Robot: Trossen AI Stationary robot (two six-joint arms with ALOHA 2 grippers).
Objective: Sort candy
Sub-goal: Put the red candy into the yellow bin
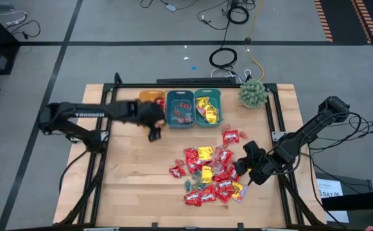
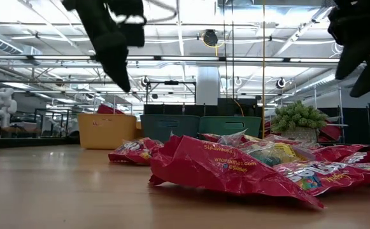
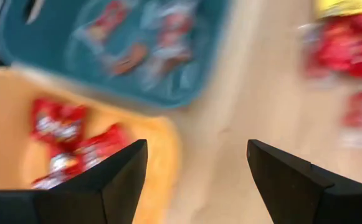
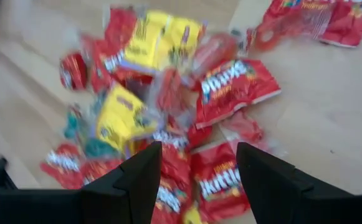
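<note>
I should next grab the loose Skittles packet by its short end [image 1: 175, 172] with my left gripper, so the red candy gets sorted into the orange bin.
The candy [image 1: 212, 173] lies as a loose heap of red and yellow packets on the wooden table's near right part, and shows close up in the low view [image 2: 235, 166] and the right wrist view [image 4: 168, 99]. More packets lie in the orange bin [image 1: 151, 97] and the two teal bins [image 1: 180, 108] [image 1: 207, 106] at the far edge. My left gripper [image 1: 154, 133] [image 3: 196, 168] hangs open above bare wood, just near of the orange bin [image 3: 19, 149]. My right gripper [image 1: 241, 168] [image 4: 199, 168] hangs open above the heap's right side. Neither has anything between its fingers.
A green spiky plant [image 1: 253, 93] stands at the far right, beside the teal bins. A few red packets [image 1: 231, 136] lie apart from the heap, toward the bins. Black frame rails [image 1: 273, 122] run along the table's edges. Bare wood [image 1: 135, 179] spreads over the near left.
</note>
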